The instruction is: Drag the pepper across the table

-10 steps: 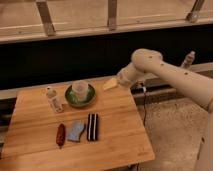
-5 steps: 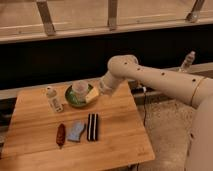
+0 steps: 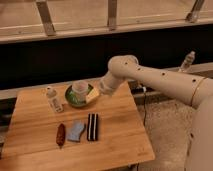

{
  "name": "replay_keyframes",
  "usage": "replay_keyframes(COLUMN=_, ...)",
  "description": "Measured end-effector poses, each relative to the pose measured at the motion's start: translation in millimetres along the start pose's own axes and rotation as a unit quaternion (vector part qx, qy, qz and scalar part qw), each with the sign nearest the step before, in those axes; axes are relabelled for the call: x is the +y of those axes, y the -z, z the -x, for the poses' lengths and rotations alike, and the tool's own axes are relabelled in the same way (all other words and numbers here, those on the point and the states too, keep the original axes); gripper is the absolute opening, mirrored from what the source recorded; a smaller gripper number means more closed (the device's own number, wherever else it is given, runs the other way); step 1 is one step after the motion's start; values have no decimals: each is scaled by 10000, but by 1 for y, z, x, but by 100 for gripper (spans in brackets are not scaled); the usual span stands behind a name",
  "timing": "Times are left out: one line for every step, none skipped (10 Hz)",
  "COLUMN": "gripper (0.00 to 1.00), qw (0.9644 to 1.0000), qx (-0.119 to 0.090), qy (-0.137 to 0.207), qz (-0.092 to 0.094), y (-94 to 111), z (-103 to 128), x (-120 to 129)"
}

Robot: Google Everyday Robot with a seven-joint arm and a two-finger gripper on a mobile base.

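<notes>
I should next grab the slender pepper by its middle (image 3: 61,134) with my gripper, and then I should drag the pepper across the table.
The pepper (image 3: 61,134), small, slender and dark red-brown, lies near the front left of the wooden table (image 3: 117,142). To its right are a blue-grey cloth-like piece (image 3: 76,131) and then a black-and-white striped block (image 3: 92,127). My gripper (image 3: 93,96) hangs at the end of the white arm (image 3: 150,75), which reaches in from the right. It is open with nothing in it, over the right edge of a green plate, well behind and to the right of the pepper.
The green plate (image 3: 70,101) carries a white cup (image 3: 80,90) at the back of the table. A small clear bottle (image 3: 54,99) stands to its left. A dark wall with a ledge runs behind, and the floor lies to the right.
The arm has swung left and lower. The gripper has moved from the right of the plate to over the plate's right edge. The things on the table have not moved.
</notes>
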Motion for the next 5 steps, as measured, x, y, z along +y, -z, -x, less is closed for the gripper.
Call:
replay_keyframes(gripper=80, qw=9998, qx=87, qy=192, qz=-19, y=-6, z=2, x=13)
replay_keyframes(gripper=80, qw=9990, qx=183, qy=399, qz=-42, y=-15, z=3, x=29)
replay_keyframes(gripper=80, qw=9981, qx=262, qy=554, qz=-50, y=-24, z=4, x=48)
replay_keyframes(gripper=80, qw=9961, qx=385, qy=795, qz=-45, y=-38, z=5, x=80)
replay_keyframes(gripper=80, qw=9937, qx=504, qy=997, qz=-10, y=-54, z=8, x=108)
